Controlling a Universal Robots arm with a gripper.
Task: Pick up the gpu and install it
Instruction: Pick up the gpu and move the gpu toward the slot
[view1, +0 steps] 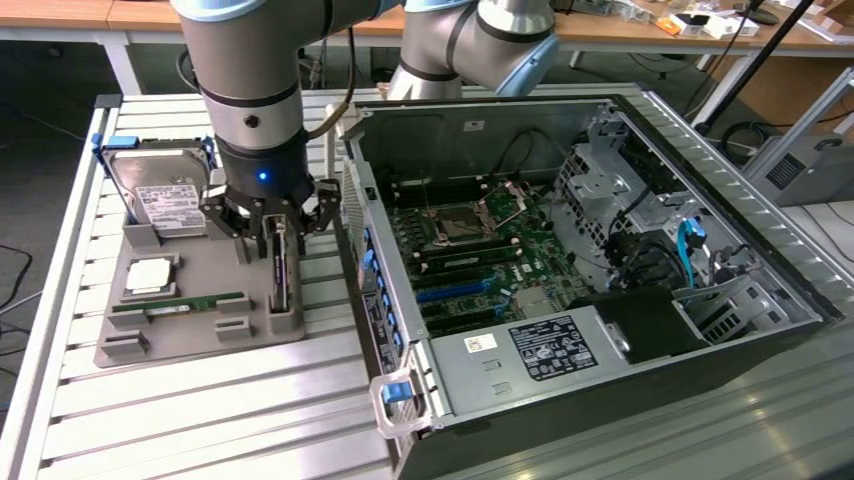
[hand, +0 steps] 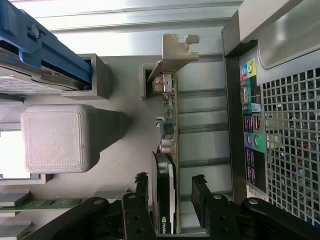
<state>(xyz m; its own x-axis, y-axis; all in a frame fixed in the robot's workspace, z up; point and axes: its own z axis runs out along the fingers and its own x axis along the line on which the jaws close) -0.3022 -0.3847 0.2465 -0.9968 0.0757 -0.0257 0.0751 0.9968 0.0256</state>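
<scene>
The gripper's fingers reach down beside the black shroud (hand: 163, 192) and the board's edge (hand: 176, 145), so the gripper should close. Closing now would hold the GPU.
The gpu (view1: 279, 272) is a thin dark card standing on edge in a slot of the grey holder tray (view1: 187, 330). In the wrist view the gpu (hand: 167, 150) shows its silver bracket (hand: 176, 50) at the far end and a black shroud near the camera. My gripper (view1: 276, 228) hangs straight down over the card, and its fingers straddle it. My gripper (hand: 170, 181) is open: one black finger (hand: 141, 182) sits close to the shroud side. The other finger (hand: 199, 184) stands apart from the board side with a visible gap.
An open computer case (view1: 534, 250) lies to the exterior view's right of the tray, with the motherboard exposed. Its perforated rear panel (hand: 285, 130) is close beside the card. The tray also holds a hard drive (view1: 158, 195), a processor (view1: 150, 275) and a green memory stick (view1: 180, 303).
</scene>
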